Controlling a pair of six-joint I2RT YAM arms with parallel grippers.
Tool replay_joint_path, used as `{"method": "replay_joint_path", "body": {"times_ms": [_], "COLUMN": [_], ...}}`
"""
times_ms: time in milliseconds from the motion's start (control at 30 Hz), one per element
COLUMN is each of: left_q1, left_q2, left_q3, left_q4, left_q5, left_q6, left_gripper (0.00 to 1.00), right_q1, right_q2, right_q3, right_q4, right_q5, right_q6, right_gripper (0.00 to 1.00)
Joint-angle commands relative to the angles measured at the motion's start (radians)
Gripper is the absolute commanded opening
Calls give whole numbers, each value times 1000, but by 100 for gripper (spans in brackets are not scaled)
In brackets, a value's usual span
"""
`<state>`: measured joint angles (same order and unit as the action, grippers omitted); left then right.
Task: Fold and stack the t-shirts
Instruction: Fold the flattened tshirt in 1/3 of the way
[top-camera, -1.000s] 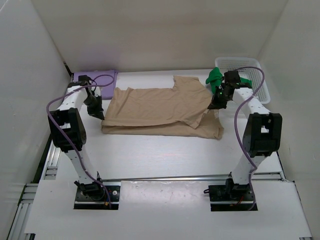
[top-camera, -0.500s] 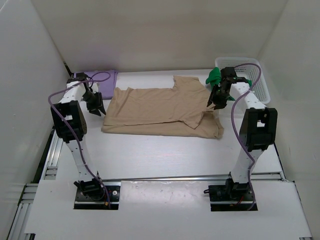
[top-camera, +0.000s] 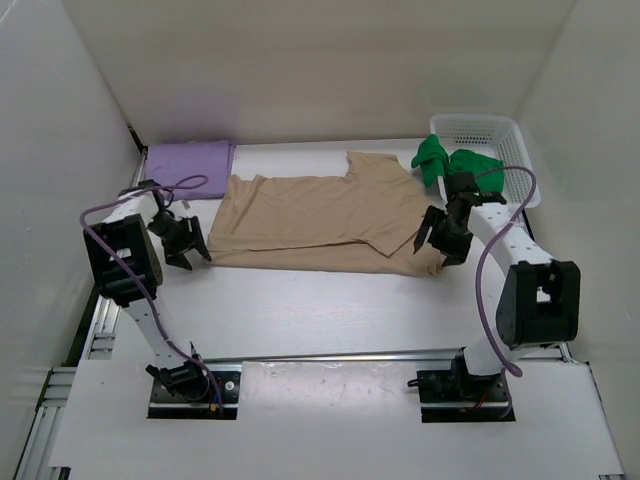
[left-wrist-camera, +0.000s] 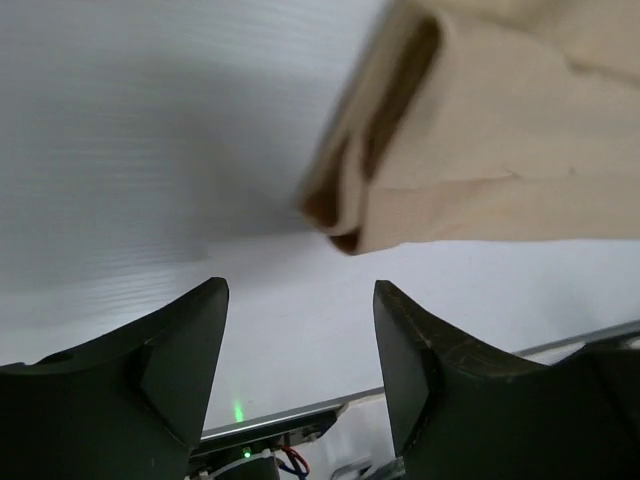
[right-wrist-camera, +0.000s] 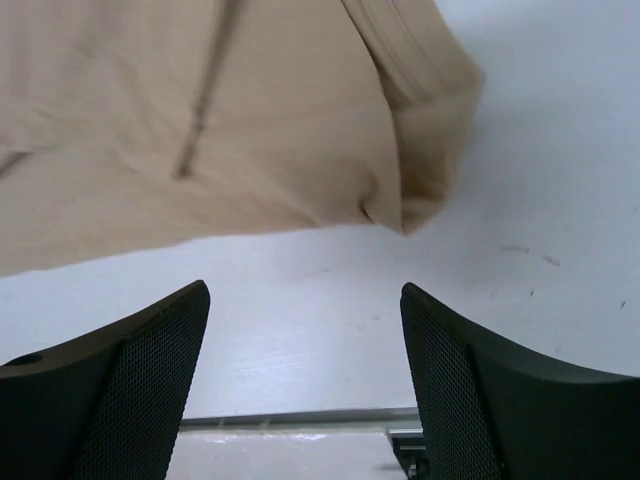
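Note:
I should grip the tan t-shirt's near basket-side corner (top-camera: 434, 268) (right-wrist-camera: 399, 212) with my right gripper next. That lets me pull the t-shirt across the table toward my base.
The tan t-shirt (top-camera: 320, 220) lies flat mid-table, folded over lengthwise, one sleeve sticking out at the back. Its folded left corner (left-wrist-camera: 470, 150) shows in the left wrist view, its right corner (right-wrist-camera: 420, 150) in the right wrist view. My left gripper (top-camera: 188, 250) hovers just off the shirt's near-left corner, open and empty (left-wrist-camera: 300, 290). Off the near-right corner, my right gripper (top-camera: 436, 240) is open and empty too (right-wrist-camera: 305, 290). The lavender t-shirt (top-camera: 190, 158) lies folded at the back left. The green t-shirt (top-camera: 445, 160) hangs bunched at the basket's left edge.
A white mesh basket (top-camera: 490, 135) stands at the back right corner. White walls close in the left, back and right sides. A metal rail (top-camera: 330, 355) runs across the table's near edge just behind the arm bases.
Both grippers went from shut to open, let go of the tan t-shirt's ends and drew back toward the near side. The shirt now rests flat.

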<state>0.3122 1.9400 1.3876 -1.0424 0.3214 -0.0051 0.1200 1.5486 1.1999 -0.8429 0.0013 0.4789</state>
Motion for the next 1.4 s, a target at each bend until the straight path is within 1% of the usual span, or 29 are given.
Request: {"method": "replay_joint_path", "body": {"times_ms": [0, 167, 267, 367, 433, 467, 500, 533, 567, 600, 633, 667, 700, 767, 800, 833, 867, 900, 967, 1000, 1067, 1100, 1167, 1200, 1233, 1267, 1300, 1333, 1367], "left_q1": [-82, -104, -104, -114, -123, -124, -124, -124, -124, -124, -124, -124, -124, -110, -101, -90, -56, -39, -10, -10, -10, -10, -10, -10, -10, -10, -10, -28, -74], "left_q2": [-38, -10, 30, 60, 89, 89, 100, 109, 109, 109, 120, 120, 111, 64, 39, -16, -48, -80, -175, -203, -287, -312, -375, -392, -410, -427, -465, -489, -545], "left_q3": [-61, -29, -18, 10, 19, 28, 28, 28, 40, 51, 51, 60, 60, 19, 2, -18, -38, -86, -136, -188, -248, -307, -363, -418, -445, -473, -525, -554, -582], "left_q4": [87, 111, 134, 134, 134, 134, 134, 134, 134, 134, 134, 134, 122, 111, 98, 87, 75, 53, 29, -3, -30, -42, -77, -87, -87, -87, -70, -33, 70], "left_q5": [-2, -16, -28, -28, -28, -28, -28, -19, -19, -19, -9, -8, 1, 11, 11, 1, -8, -8, -59, -82, -126, -140, -200, -226, -257, -333, -385, -462, -643], "left_q6": [5, 5, 5, 5, 5, 5, 5, 5, 5, 5, 5, 5, 5, 5, 5, 5, 5, 5, 5, 5, 5, 5, 5, 5, 5, 5, 5, 5, 5], "left_gripper": [71, 76, 76, 76, 72, 70, 66, 60, 52, 30, 18, 10, 10, 10, 10, 10, 10, 10, 10, 10, 10, 10, 10, 12, 28, 38, 48, 59, 59], "right_q1": [-2, -12, -39, -69, -82, -91, -91, -91, -91, -91, -91, -91, -91, -91, -91, -91, -91, -91, -91, -91, -91, -91, -91, -91, -91, -91, -91, -91, -91], "right_q2": [28, 65, 74, 84, 120, 133, 143, 166, 166, 177, 177, 159, 144, 70, 4, -31, -69, -146, -226, -295, -353, -407, -477, -496, -511, -534, -535, -545, -545], "right_q3": [-95, -160, -204, -226, -235, -235, -235, -235, -226, -226, -226, -226, -240, -275, -290, -302, -331, -350, -394, -443, -493, -517, -582, -598, -615, -644, -660, -672, -697], "right_q4": [22, 112, 215, 255, 286, 298, 298, 298, 298, 298, 298, 298, 285, 249, 210, 187, 159, 107, 67, 48, 7, -4, -15, -25, -25, -34, -35, -35, -22], "right_q5": [19, 31, -38, -38, -38, -26, -26, -14, -4, -4, -4, -4, -4, 6, 22, 35, 35, 49, 49, 49, 28, 28, 12, 12, 12, 12, 0, 0, -13], "right_q6": [67, 108, 130, 167, 182, 182, 182, 182, 182, 182, 182, 193, 193, 202, 211, 211, 211, 211, 224, 234, 257, 270, 303, 314, 323, 335, 336, 336, 336], "right_gripper": [81, 83, 83, 83, 83, 81, 77, 68, 44, 37, 26, 6, 0, 0, 0, 0, 0, 0, 0, 0, 0, 0, 0, 0, 2, 6, 13, 17, 18]}}
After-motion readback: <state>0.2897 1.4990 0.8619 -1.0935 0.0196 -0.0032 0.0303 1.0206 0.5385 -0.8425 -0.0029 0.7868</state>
